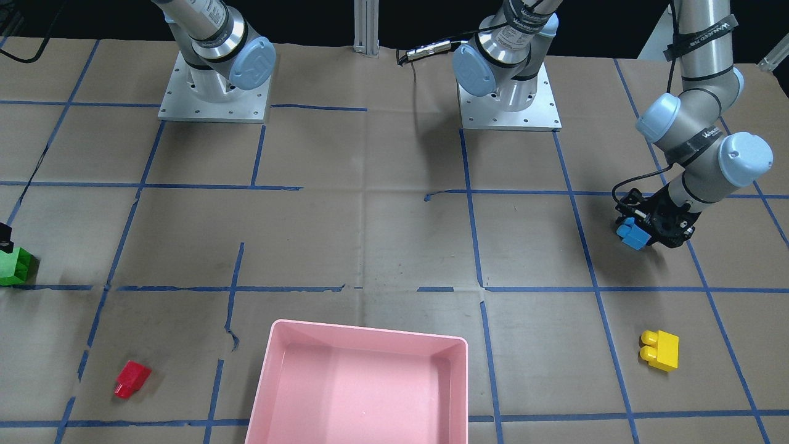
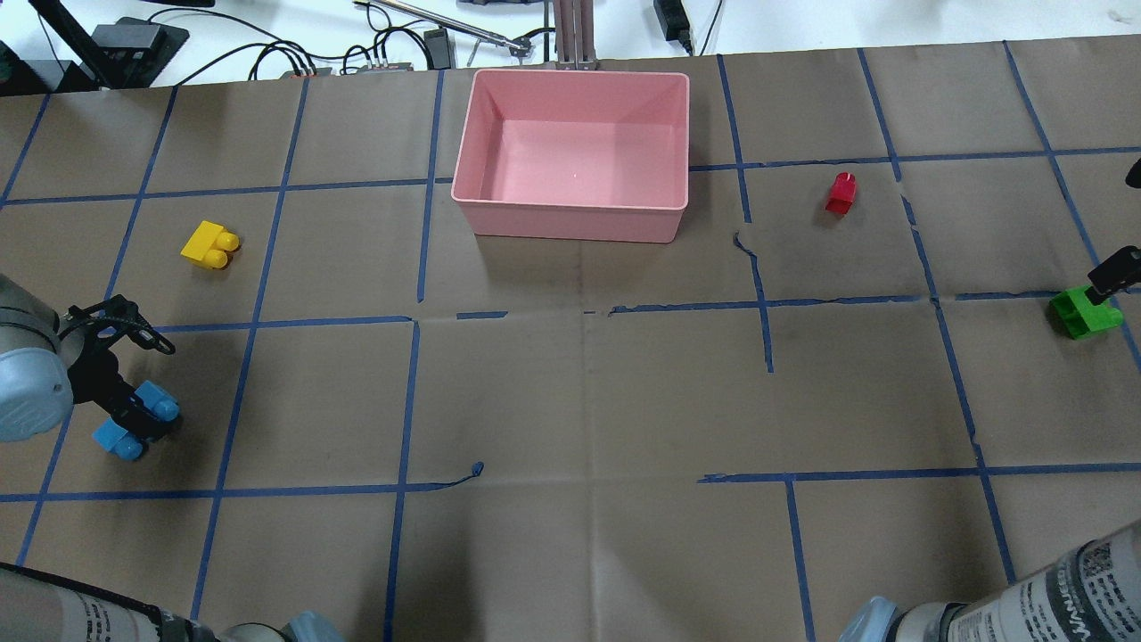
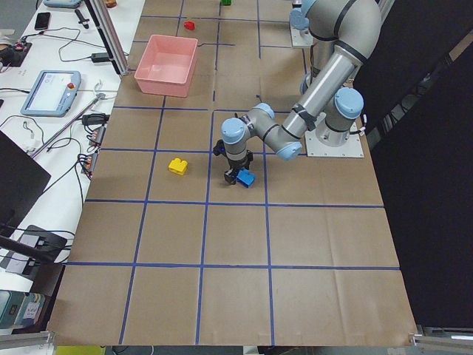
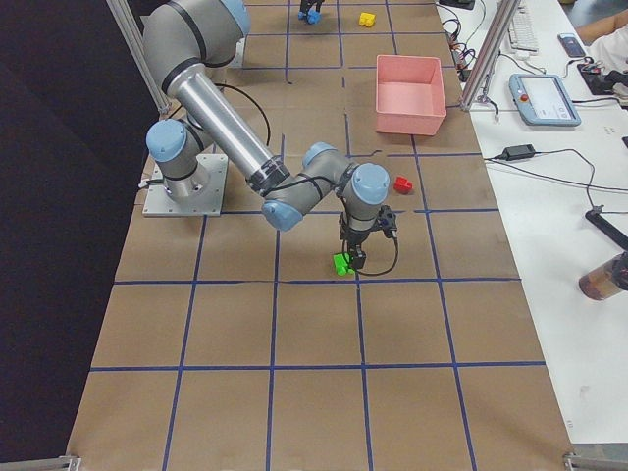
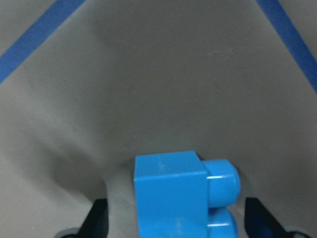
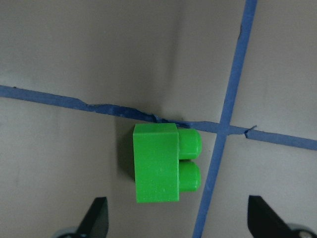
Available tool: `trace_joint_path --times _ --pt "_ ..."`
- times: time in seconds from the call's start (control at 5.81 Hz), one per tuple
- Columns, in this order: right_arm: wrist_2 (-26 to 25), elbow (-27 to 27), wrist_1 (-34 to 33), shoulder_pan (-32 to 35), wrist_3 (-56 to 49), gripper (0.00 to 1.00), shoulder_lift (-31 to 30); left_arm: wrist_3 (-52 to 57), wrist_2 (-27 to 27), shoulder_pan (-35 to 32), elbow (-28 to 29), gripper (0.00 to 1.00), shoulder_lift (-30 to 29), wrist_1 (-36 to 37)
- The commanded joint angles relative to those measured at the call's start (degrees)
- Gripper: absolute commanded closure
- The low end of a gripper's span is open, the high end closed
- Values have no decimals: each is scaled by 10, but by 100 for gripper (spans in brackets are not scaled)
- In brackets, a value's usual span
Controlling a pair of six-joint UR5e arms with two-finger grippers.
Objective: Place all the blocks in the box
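Observation:
My left gripper grips the block by its body [image 1: 633,233] next, to put the light blue block into the pink box [image 1: 356,381].
My left gripper [image 2: 134,421] is open and straddles the light blue block [image 5: 181,193] near the table's left side; a gap shows between the block and the left finger [image 5: 99,218]. My right gripper [image 6: 178,220] is open just above the green block [image 6: 163,168], which lies on a blue tape line well in from the table's right edge [image 2: 1085,314]. The yellow block [image 2: 209,245] lies left of the pink box [image 2: 570,223]. The red block [image 2: 841,193] lies right of it. The box holds nothing.
Brown paper with a blue tape grid covers the table. The two arm bases [image 1: 216,92] [image 1: 508,92] stand at the robot's side. Cables and a tablet [image 3: 52,89] lie beyond the table's far edge, behind the box.

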Motion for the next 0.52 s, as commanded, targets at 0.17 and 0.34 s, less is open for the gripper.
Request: trace_joint_path --times 0.17,0.34 --pt "1 14 -29 0 17 0 35 -81 2 -8 12 100 17 -9" --pt "1 14 -30 0 17 0 36 -116 -6 -36 57 100 39 -60"
